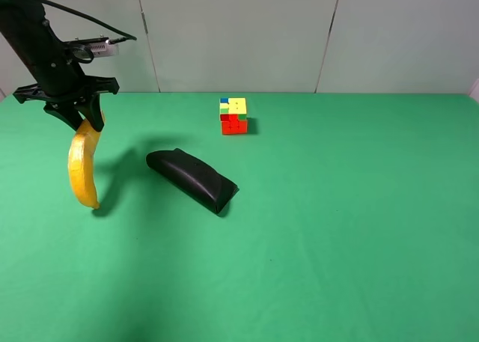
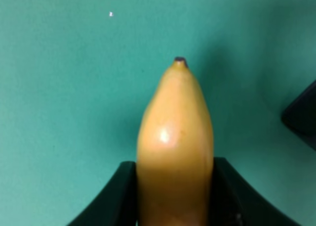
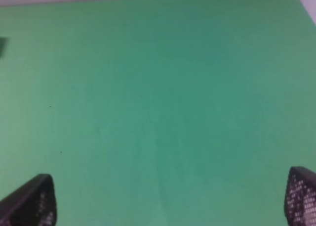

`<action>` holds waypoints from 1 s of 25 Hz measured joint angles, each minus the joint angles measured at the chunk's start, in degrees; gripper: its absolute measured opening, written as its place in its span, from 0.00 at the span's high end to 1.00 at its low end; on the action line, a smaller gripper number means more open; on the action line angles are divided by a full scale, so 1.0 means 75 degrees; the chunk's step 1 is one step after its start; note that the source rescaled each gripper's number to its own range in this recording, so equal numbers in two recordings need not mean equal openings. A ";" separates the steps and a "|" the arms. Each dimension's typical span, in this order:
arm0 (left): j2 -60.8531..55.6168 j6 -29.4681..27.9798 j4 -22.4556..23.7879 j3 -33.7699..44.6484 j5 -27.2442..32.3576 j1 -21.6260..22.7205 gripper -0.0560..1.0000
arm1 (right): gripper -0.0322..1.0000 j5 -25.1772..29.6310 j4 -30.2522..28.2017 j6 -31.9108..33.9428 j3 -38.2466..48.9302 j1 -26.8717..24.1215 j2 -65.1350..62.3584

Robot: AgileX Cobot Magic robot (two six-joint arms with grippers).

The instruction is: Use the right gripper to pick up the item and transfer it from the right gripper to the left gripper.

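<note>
The banana's lower tip [image 1: 94, 204] [image 2: 180, 64] meets its shadow on the green cloth, where the banana would settle, so it is now time for my left gripper to release it.
The yellow banana [image 1: 82, 166] hangs almost upright at the far left of the exterior high view, its top end clamped in my left gripper [image 1: 86, 121]. Its lower tip is close to the green cloth; I cannot tell whether it touches. In the left wrist view the banana [image 2: 175, 147] sits between the two black fingers [image 2: 121, 196] of the left gripper [image 2: 175, 191]. My right gripper [image 3: 168, 201] is open and empty, its fingertips [image 3: 34, 203] wide apart over bare green cloth. The right arm is out of the exterior high view.
A black oblong pouch [image 1: 191, 179] lies to the right of the banana; its edge shows in the left wrist view [image 2: 301, 114]. A multicoloured puzzle cube [image 1: 233, 115] stands further back near the middle. The green table [image 1: 337, 230] ends at a pale wall.
</note>
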 joint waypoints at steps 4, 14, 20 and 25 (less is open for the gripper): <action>0.0000 0.0229 -0.0014 0.0001 0.0000 0.0000 0.91 | 0.00 0.0000 0.0000 0.0000 0.0000 0.0000 0.0000; 0.0000 0.0000 0.0009 0.0001 -0.0007 0.0000 0.03 | 0.00 0.0000 0.0000 0.0000 0.0000 0.0000 0.0000; 0.0000 0.0000 0.0011 0.0001 -0.0007 0.0000 0.00 | 0.00 0.0000 0.0000 0.0000 0.0000 0.0000 0.0000; 0.0000 0.0000 0.0017 -0.0128 0.0088 0.0000 0.00 | 0.00 0.0000 0.0000 0.0000 0.0000 0.0000 0.0000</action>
